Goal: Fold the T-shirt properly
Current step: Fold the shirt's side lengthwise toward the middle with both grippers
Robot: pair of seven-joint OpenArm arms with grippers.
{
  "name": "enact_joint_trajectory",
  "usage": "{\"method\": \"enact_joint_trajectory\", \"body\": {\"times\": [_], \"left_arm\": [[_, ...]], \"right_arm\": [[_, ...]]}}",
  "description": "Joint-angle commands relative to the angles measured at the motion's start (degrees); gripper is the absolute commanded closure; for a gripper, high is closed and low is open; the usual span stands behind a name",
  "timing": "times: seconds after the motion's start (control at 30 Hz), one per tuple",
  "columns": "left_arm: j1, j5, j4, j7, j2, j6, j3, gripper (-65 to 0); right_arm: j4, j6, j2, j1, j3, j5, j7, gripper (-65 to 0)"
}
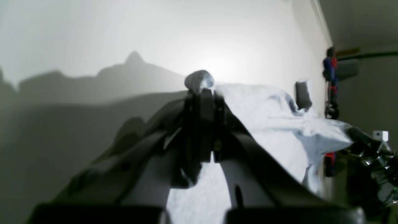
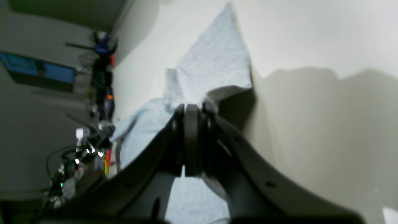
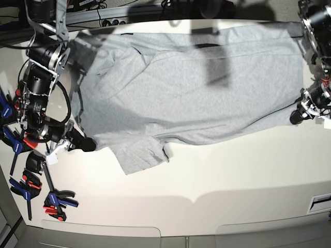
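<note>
My left gripper's fingers hold the T-shirt's far edge (image 3: 290, 122) (image 1: 198, 80) out above the white table, so it is too early to release; next, the edge goes back over the T-shirt.
The light grey T-shirt (image 3: 196, 88) lies spread across the near half of the white table (image 3: 217, 181), plain side up, with one sleeve (image 3: 140, 155) sticking out away from my arms' bases. My right gripper (image 3: 86, 145) is shut on the shirt's far edge at the view's left. In the right wrist view its closed fingers (image 2: 192, 115) pinch the cloth (image 2: 214, 62). My left gripper (image 3: 297, 115) is shut on the same edge at the view's right. In the left wrist view a nub of fabric (image 1: 199, 79) shows above its closed fingertips (image 1: 202, 99).
Blue and orange clamps (image 3: 51, 199) sit along the table's edge at the view's left beside the right arm's base. Cables and a power strip (image 3: 108, 20) run at the table's near edge. The far table edge has a label (image 3: 320, 200) at the view's right.
</note>
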Motion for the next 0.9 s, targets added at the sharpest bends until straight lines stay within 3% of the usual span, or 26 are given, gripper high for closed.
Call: {"method": "enact_joint_trajectory", "body": {"times": [0.0, 0.47, 0.87], "left_arm": [[0.0, -1.4, 2.1, -0.5, -1.6, -0.7, -0.3, 0.0], [14.2, -0.4, 23.7, -1.8, -1.0, -0.7, -0.3, 0.0], [20.9, 0.1, 27.1, -1.6, -0.9, -0.7, -5.9, 0.0]], "right_arm": [[2.1, 0.5, 1.0, 0.6, 0.2, 1.7, 0.1, 0.0], [33.0, 0.5, -0.8, -20.4, 1.0, 1.4, -0.1, 0.0], [36.7, 0.5, -0.7, -26.8, 10.4, 1.4, -1.2, 0.0]]}}
